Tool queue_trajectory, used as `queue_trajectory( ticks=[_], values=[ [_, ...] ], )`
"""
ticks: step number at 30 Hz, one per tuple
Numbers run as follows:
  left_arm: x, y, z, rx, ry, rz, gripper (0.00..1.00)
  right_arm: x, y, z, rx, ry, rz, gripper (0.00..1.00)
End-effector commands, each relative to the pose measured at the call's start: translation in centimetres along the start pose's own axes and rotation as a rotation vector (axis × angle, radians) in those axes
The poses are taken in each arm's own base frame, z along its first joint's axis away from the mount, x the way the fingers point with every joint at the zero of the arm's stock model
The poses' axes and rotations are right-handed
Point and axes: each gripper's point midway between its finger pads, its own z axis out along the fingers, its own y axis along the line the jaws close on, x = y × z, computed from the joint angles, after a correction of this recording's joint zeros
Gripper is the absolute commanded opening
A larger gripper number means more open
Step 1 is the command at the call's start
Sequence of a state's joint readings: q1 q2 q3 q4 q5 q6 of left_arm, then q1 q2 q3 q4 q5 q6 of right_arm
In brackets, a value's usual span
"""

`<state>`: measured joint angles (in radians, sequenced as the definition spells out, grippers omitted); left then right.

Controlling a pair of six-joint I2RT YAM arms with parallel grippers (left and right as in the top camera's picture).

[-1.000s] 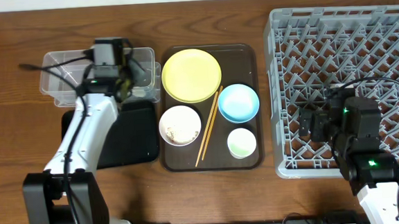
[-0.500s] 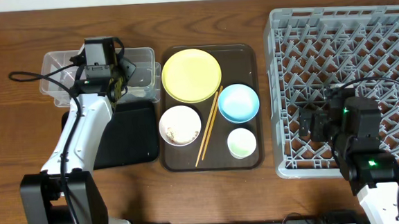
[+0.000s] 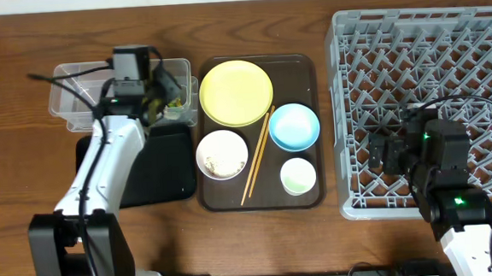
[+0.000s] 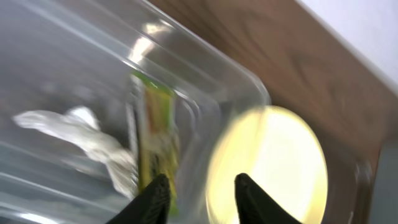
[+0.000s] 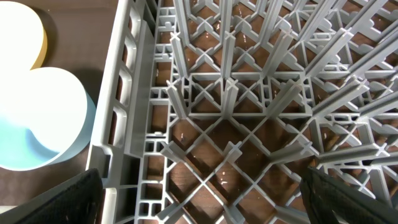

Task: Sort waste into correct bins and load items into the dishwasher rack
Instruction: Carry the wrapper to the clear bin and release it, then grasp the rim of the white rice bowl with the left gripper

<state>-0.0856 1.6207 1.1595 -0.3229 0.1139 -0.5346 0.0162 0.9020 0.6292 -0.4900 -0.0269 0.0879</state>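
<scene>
My left gripper grabs the white bowl's rim on the side nearest the chopsticks next, to tip the bowl's waste into the black tray [image 3: 164,164].
My left gripper [image 3: 163,95] hovers over the right end of the clear box [image 3: 71,104], jaws apart with nothing between them. Seen from the left wrist, the gripper [image 4: 202,194] is open above the yellow-green wrapper [image 4: 156,134], which lies in the box [image 4: 205,68] beside a white paper scrap [image 4: 78,129]. The black tray [image 3: 164,164] lies just in front of the box. The yellow plate [image 3: 235,91], blue bowl [image 3: 294,126], white bowl [image 3: 221,153], pale cup [image 3: 298,176] and chopsticks [image 3: 257,157] sit between the arms. My right gripper [image 5: 202,186] is wide open over the grey rack [image 3: 429,50], holding nothing.
The dishes rest on a brown tray [image 3: 308,66] between the bins and the rack. The rack's pegs [image 5: 230,50] stand up close under my right gripper, and its left wall [image 5: 127,106] borders the blue bowl [image 5: 43,118]. Bare wooden table [image 3: 18,49] surrounds everything.
My left gripper has gone from shut to open over the clear box, and the wrapper now lies inside it. The left wrist swung slightly left, then back right. The right arm has not moved.
</scene>
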Motion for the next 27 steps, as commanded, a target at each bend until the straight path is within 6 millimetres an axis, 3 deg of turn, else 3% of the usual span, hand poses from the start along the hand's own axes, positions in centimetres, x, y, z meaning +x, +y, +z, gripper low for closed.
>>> queue_trajectory(
  ticks=[1, 5, 9, 15, 22, 27],
  values=[
    [1.3, -3.7, -2.6, 0.096, 0.004, 0.251, 0.39, -1.1, -0.1, -0.5, 0.001, -0.027, 0.016, 0.99],
    [5.9, -5.8, -3.4, 0.114, 0.109, 0.387, 0.39, -1.1, -0.1, -0.5, 0.001, -0.027, 0.016, 0.99],
    [11.2, -6.1, -3.3, 0.086, 0.262, 0.466, 0.4, -1.0, -0.1, -0.5, 0.001, -0.027, 0.016, 0.99],
    [16.7, -6.9, -2.5, 0.074, 0.384, 0.559, 0.41, -1.0, -0.1, -0.5, 0.001, -0.027, 0.016, 0.99],
    [20.8, -6.5, -0.8, 0.037, 0.483, 0.622, 0.4, -1.0, -0.1, -0.5, 0.001, -0.027, 0.016, 0.99],
    [21.1, -4.4, 0.9, -0.086, 0.481, 0.583, 0.39, -1.0, -0.1, -0.5, 0.001, -0.027, 0.016, 0.99]
  ],
)
